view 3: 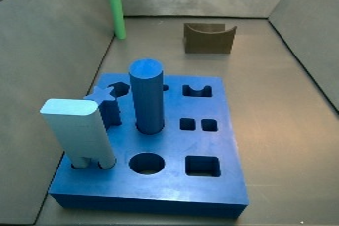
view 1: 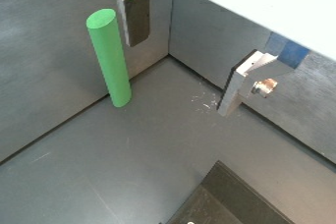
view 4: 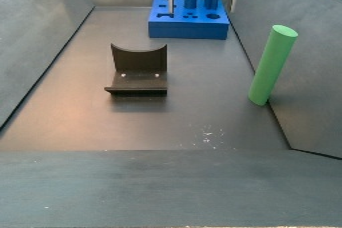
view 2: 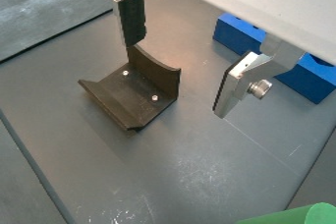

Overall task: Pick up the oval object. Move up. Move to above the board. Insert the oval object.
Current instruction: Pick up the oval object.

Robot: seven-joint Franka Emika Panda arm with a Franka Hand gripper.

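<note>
The gripper grabs the slim green peg by its top end next, to insert the oval object into the board (view 3: 166, 175).
The oval object (view 1: 108, 59) is a slim bright green peg. It stands upright on the grey floor close to a side wall, as both side views show (view 3: 117, 7) (view 4: 271, 65). My gripper (view 1: 191, 56) hangs above the floor, open and empty. The peg stands outside the jaws, beside one finger (view 1: 136, 17). Its top edge just shows in a wrist view (view 2: 309, 215). The board (view 3: 166, 175) is a dark blue slab with shaped holes at the far end of the bin from the peg (view 4: 187, 30).
A brown U-shaped block (view 2: 132, 92) (view 4: 138, 69) lies on the floor below the gripper (view 3: 208, 37). On the board stand a dark blue cylinder (view 3: 146, 96) and a light blue block (view 3: 77, 131). Grey walls enclose the floor.
</note>
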